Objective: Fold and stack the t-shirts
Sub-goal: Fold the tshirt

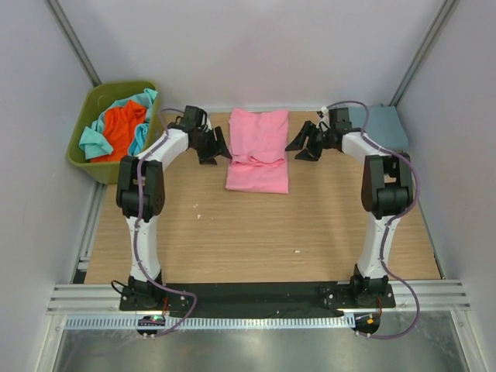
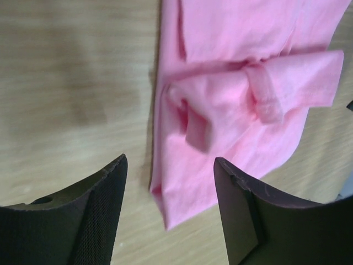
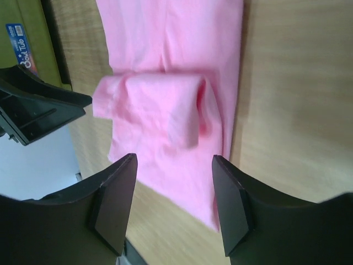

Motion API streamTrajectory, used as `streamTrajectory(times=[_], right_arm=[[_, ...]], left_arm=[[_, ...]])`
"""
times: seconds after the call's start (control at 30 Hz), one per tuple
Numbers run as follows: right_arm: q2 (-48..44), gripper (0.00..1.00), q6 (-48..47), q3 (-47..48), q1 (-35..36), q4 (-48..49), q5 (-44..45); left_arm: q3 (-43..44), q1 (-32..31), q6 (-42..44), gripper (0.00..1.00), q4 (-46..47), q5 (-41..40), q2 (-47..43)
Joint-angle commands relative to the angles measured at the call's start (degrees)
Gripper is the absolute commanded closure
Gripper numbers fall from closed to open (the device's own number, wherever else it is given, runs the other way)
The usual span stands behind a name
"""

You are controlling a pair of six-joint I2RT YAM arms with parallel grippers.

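Observation:
I should pick up the pink t-shirt [image 1: 258,149] next with my right gripper, by its near-edge corner [image 1: 286,191], opposite my left gripper's corner. Then I can fold the t-shirt's near end over.
The pink t-shirt [image 1: 258,149] lies partly folded into a long strip on the wooden table [image 1: 256,232], at the back centre, with its sleeves folded across the middle. It also shows in the left wrist view [image 2: 237,105] and the right wrist view [image 3: 171,105]. My left gripper [image 1: 219,145] is open and empty just left of the shirt [image 2: 171,182]. My right gripper [image 1: 298,146] is open and empty just right of it [image 3: 174,182]. The dusty blue-grey t-shirt [image 1: 386,126] lies folded at the back right. The orange t-shirt [image 1: 124,126] and teal t-shirt [image 1: 143,132] lie crumpled in the bin.
The olive-green plastic bin [image 1: 81,151] stands on the table's back left corner. Grey walls close in both sides and the back. The arm bases sit on a black rail [image 1: 256,294] at the near edge.

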Motion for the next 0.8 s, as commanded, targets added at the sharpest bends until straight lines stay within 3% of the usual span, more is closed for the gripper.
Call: streamTrajectory(times=[0.0,0.2,0.27,0.77], right_arm=[[-9.51,0.37,-0.44,-7.9,-1.59,-4.08,-3.47],[-13.38,0.37,1.31,-21.36,-1.59,-3.82,-5.16],[-13.3,0.37,2.1,-23.82,-1.5,-2.86,-6.03],[-6.53,0.38,6.41,-21.9,0.7,1.54,-7.09]], left_arm=[[-4.85,2.92,1.23,0.34,-3.41,2.31,-7.98],[-16.02,3.72,-5.35,0.31,0.27,12.41,-9.31],[-18.04,3.45,-7.38,0.24,2.12,14.62,-8.78],[-16.91,-1.82,-10.81,0.21,6.25,15.85,-3.59]])
